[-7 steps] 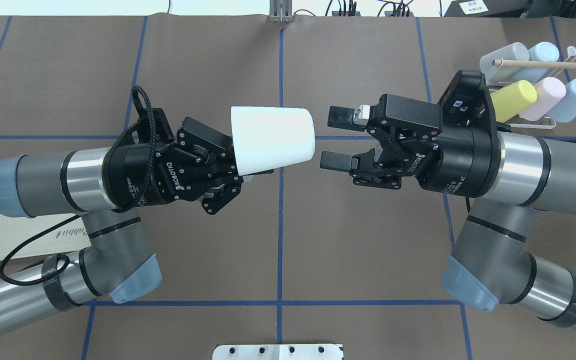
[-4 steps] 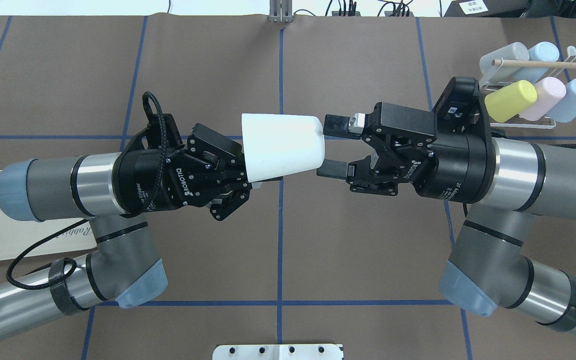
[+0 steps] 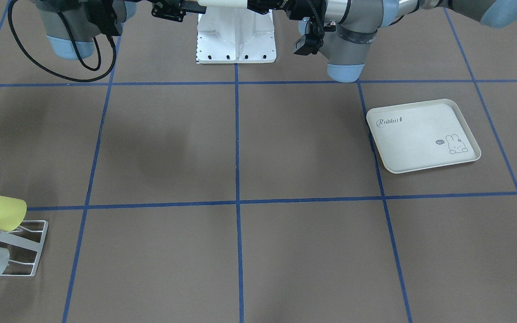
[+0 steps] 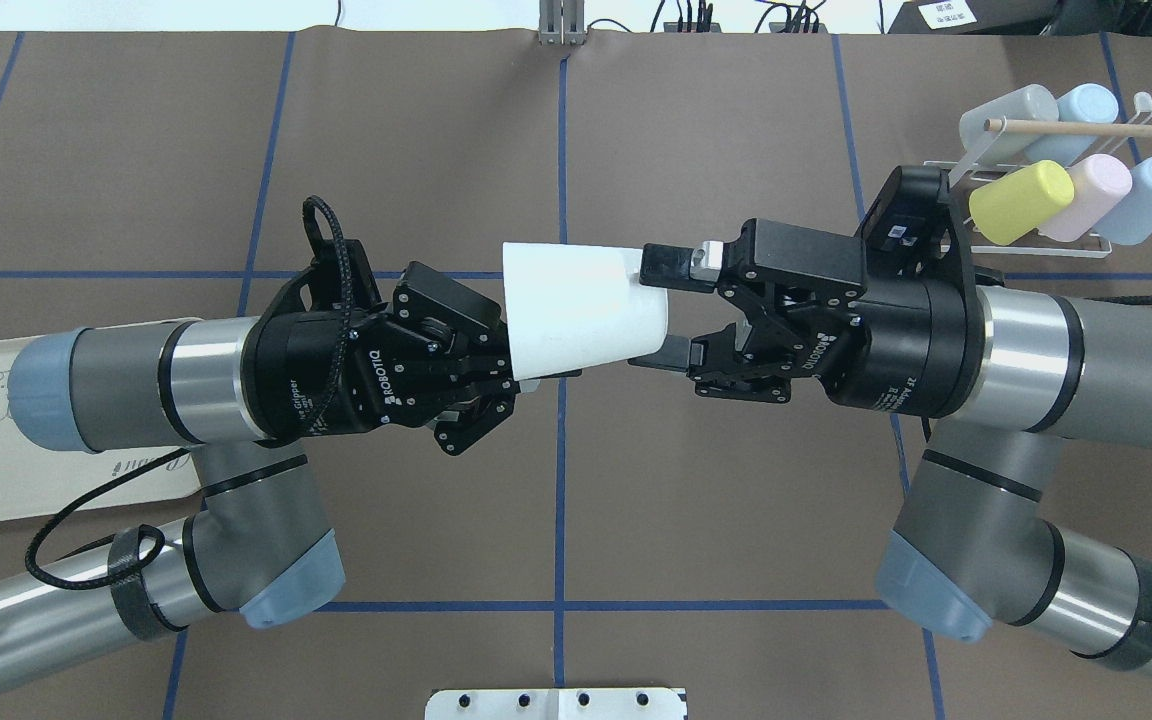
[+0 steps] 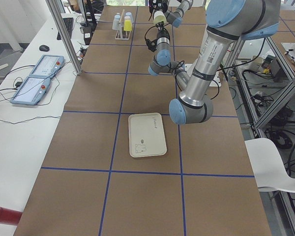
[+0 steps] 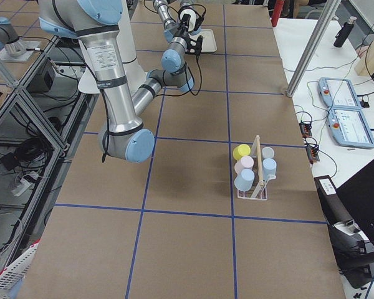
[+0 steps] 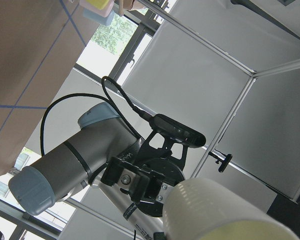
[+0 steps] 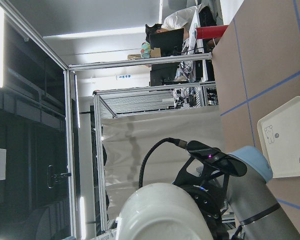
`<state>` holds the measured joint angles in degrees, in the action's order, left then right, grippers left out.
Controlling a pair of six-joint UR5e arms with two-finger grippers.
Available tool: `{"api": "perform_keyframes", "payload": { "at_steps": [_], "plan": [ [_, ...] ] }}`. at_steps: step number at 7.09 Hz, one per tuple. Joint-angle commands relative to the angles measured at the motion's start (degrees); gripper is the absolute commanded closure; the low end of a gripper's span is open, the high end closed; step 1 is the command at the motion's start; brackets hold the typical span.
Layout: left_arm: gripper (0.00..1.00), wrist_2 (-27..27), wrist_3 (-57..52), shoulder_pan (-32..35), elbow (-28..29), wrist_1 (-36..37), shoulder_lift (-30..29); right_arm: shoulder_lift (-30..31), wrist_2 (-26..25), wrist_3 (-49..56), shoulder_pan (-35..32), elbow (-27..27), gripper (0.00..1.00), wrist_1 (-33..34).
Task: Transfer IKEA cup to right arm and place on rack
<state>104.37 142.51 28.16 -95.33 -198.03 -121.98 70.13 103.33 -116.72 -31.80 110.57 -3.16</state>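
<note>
The white cup needs to be taken over for the rack, so my right gripper will next grab the cup by its base end (image 3: 211, 2) (image 8: 162, 212).
The white IKEA cup (image 4: 581, 310) hangs on its side above the table's middle, its closed end pointing right. My left gripper (image 4: 521, 350) is shut on the cup's wide rim end. Coming from the right, my right gripper (image 4: 658, 310) is open, one finger (image 4: 668, 265) over the cup's narrow end and the other under it. The cup fills the bottom of the left wrist view (image 7: 215, 210) and of the right wrist view (image 8: 160, 212). The white wire rack (image 4: 1096, 245) with its wooden dowel (image 4: 1086, 128) stands at the far right, behind my right wrist.
The rack holds several pastel cups, among them a yellow cup (image 4: 1021, 200) and a pink cup (image 4: 1091, 195). A cream rabbit-print tray (image 3: 420, 134) lies under my left arm. The robot's white base (image 3: 236, 36) sits at the near table edge.
Both arms have closed in on each other. The left gripper carried the cup to the right, and the right gripper's open fingers now straddle the cup's narrow end.
</note>
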Motion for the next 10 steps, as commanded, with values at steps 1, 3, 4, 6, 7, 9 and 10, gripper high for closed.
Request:
{"api": "perform_keyframes", "payload": {
  "at_steps": [1,3,4,6,7,9,10],
  "plan": [
    [1.0,0.04,-0.31,-0.21,0.4,0.01,-0.01,0.0,-0.06,0.08,0.68,0.0,0.01,0.0],
    [1.0,-0.04,-0.39,-0.3,0.58,0.01,-0.01,0.0,-0.15,0.17,0.86,0.09,0.08,0.0],
    [1.0,0.04,-0.31,-0.3,0.5,-0.07,-0.01,-0.09,-0.24,0.17,0.86,0.09,0.14,0.0],
    [1.0,0.04,-0.39,-0.57,0.49,-0.07,-0.1,-0.09,-0.24,0.26,0.86,0.09,0.2,0.0],
    [1.0,0.04,-0.39,-0.57,0.58,-0.07,-0.01,-0.09,-0.24,0.17,0.86,0.0,0.23,0.0],
    [0.88,0.04,-0.48,-0.48,0.41,0.01,-0.01,-0.09,-0.32,0.17,0.86,0.0,0.43,0.0],
    [0.54,-0.04,-0.57,-0.48,0.06,0.19,-0.01,-0.09,-0.32,0.17,0.86,0.0,0.6,0.0]
  ]
}}
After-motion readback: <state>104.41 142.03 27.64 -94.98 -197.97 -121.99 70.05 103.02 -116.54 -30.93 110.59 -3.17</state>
